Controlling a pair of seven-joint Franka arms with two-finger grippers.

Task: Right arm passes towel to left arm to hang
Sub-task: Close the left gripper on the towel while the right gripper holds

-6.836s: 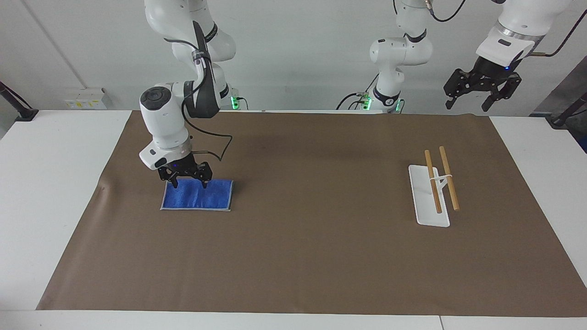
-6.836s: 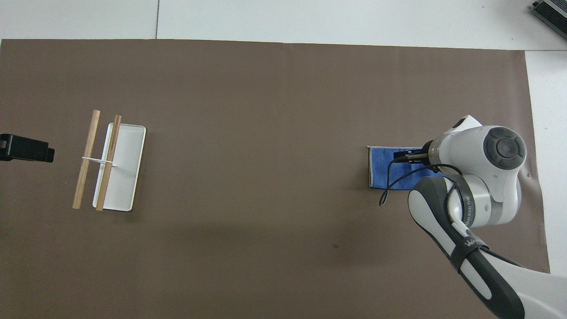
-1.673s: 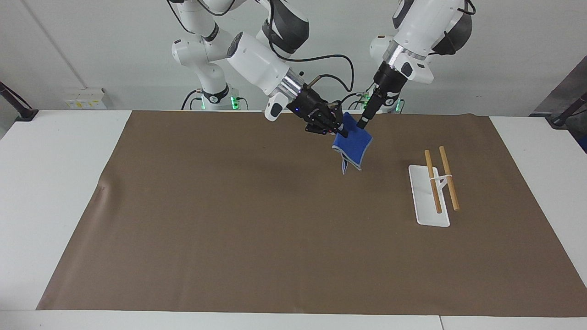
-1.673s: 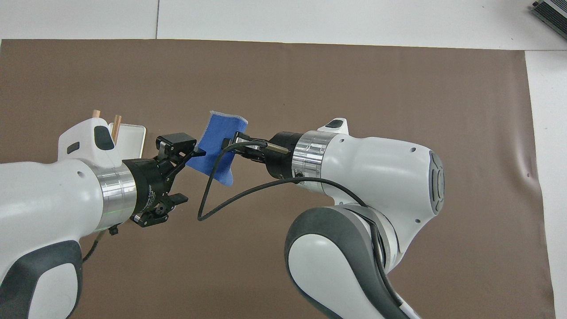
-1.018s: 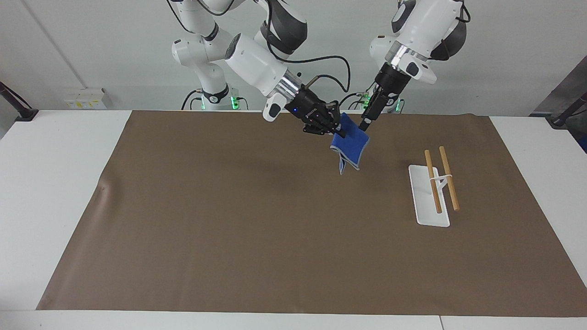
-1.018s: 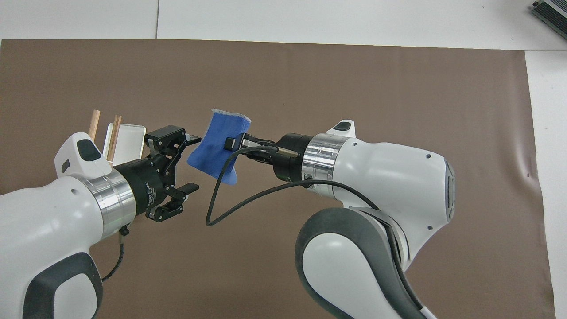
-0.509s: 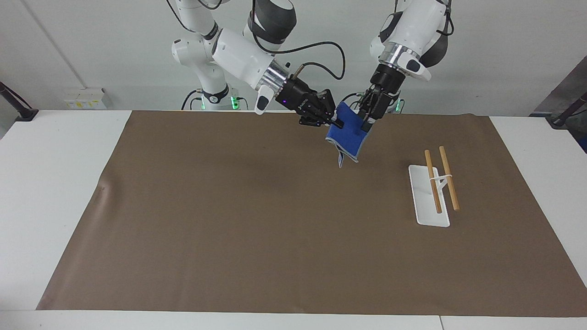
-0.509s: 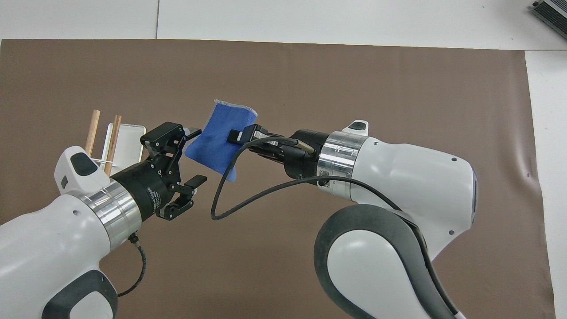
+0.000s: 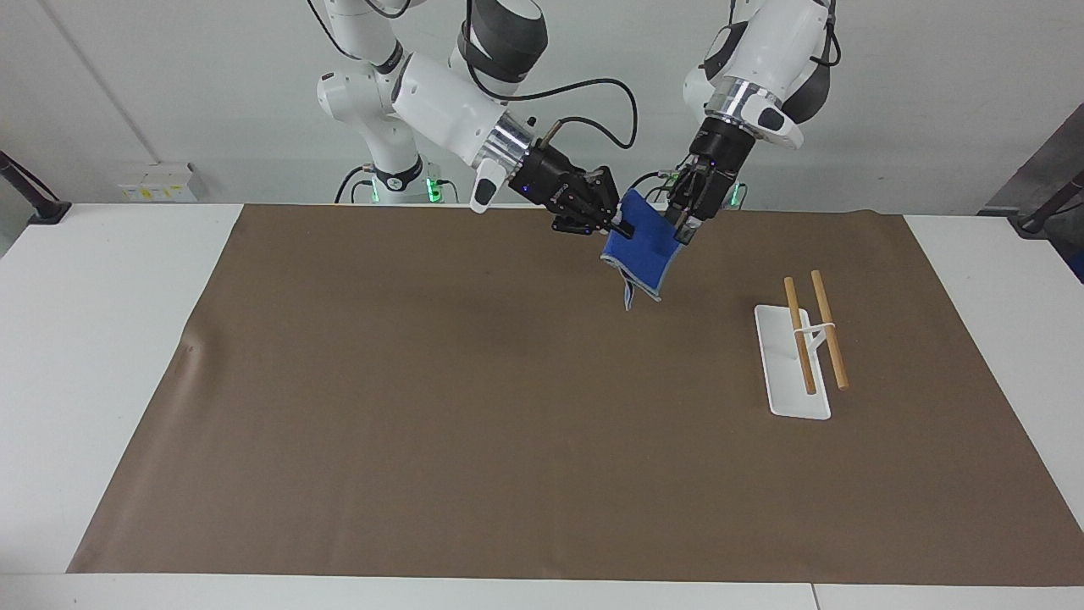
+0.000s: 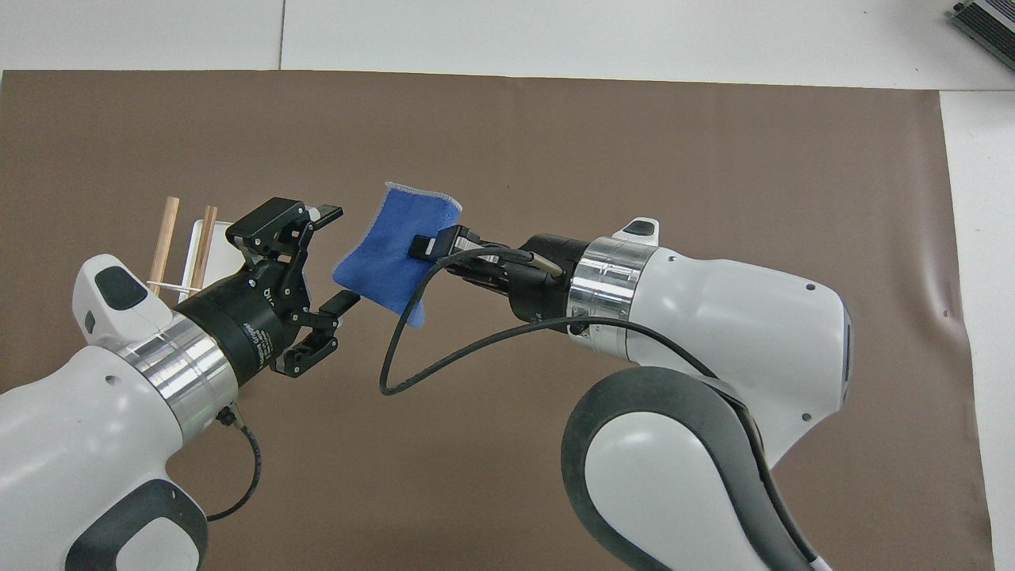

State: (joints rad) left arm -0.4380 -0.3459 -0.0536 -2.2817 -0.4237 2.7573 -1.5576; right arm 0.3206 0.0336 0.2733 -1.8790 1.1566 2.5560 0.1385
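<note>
The blue towel hangs slack below the right gripper's closed fingers, so the left gripper needs to pinch the towel by its free edge (image 10: 362,241).
The blue towel (image 9: 645,247) hangs in the air over the brown mat, about as far from the robots as the rack. My right gripper (image 9: 624,227) is shut on one edge of it, also seen in the overhead view (image 10: 423,245). The towel (image 10: 386,252) droops below the grip. My left gripper (image 9: 684,225) is open at the towel's free edge. In the overhead view (image 10: 337,255) its two fingers stand apart, one on each side of that edge, and the lower fingertip (image 10: 344,299) is at the towel's corner.
A white rack base (image 9: 783,373) with two wooden rods (image 9: 828,339) stands on the brown mat (image 9: 423,424) toward the left arm's end. In the overhead view the left arm partly covers the rack (image 10: 165,234).
The right gripper carried the towel from the mat up to the middle. The right gripper rose a lot while the left sank slightly, and the left gripper turned, its fingers still open at the towel's edge.
</note>
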